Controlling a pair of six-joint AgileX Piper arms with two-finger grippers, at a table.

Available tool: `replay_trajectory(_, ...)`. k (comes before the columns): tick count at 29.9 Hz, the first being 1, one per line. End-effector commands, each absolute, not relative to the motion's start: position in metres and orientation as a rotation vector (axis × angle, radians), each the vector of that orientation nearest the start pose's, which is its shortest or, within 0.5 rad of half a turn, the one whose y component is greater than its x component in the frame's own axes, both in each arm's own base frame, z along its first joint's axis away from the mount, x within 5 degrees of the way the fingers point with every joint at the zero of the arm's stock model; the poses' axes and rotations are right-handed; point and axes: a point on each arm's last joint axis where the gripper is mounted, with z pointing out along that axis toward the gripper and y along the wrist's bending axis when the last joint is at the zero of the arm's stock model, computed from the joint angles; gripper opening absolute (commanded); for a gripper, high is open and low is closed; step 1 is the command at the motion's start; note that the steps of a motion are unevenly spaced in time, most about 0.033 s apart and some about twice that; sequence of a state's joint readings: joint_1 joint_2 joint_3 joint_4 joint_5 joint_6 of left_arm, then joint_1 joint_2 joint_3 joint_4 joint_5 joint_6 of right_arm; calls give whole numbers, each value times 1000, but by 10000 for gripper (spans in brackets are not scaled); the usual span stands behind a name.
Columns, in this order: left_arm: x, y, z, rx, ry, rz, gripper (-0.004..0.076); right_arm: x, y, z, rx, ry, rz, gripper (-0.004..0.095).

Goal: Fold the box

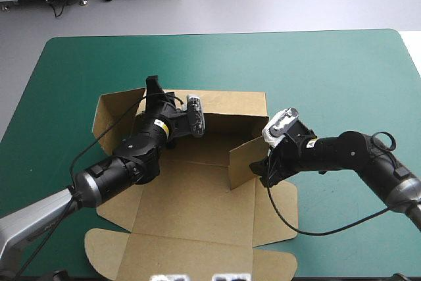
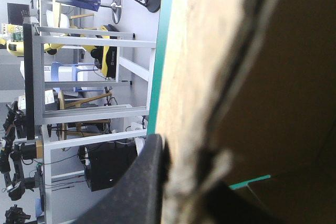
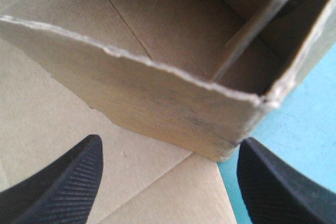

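Observation:
My right gripper is going to grab the box's side at the standing flap's corner (image 3: 265,103) next, to fold the box into shape.
The brown box (image 1: 191,208) lies mid-table as a cut sheet, its far wall (image 1: 230,104) raised and a short side flap (image 1: 241,162) standing at the right. My left gripper (image 1: 156,90) reaches over the far-left corner and is shut on the box wall; in the left wrist view the board edge (image 2: 210,77) runs between the fingers (image 2: 137,187) of the left gripper (image 2: 178,184). My right gripper (image 1: 262,170) stands open just outside the standing flap. In the right wrist view the right gripper (image 3: 170,142) faces that flap's corner (image 3: 157,93), with its fingers wide apart.
The box's lid panels and tabs (image 1: 197,255) lie flat toward the near table edge. A side flap (image 1: 108,111) lies flat at the box's left. The teal-green cover (image 1: 316,64) stretches beyond the box to the far and right edges.

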State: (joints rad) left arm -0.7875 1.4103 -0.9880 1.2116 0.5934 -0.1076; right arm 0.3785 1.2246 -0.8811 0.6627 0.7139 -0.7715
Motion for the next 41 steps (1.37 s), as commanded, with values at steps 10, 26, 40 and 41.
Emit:
replay_trajectory(10, 241, -179, 304, 1382, 1676, 615, 10, 235, 128, 310, -713, 2060, 561, 669)
replay_trajectory(26, 241, -179, 303, 1378, 1689, 599, 10, 231, 132, 311, -695, 2077, 644, 100)
replay_trajectory(40, 239, -181, 302, 1380, 1700, 576, 20, 231, 132, 310, -719, 2068, 636, -17)
replay_trajectory(41, 237, -182, 303, 1383, 1694, 572, 32, 231, 132, 311, -715, 2066, 632, -18)
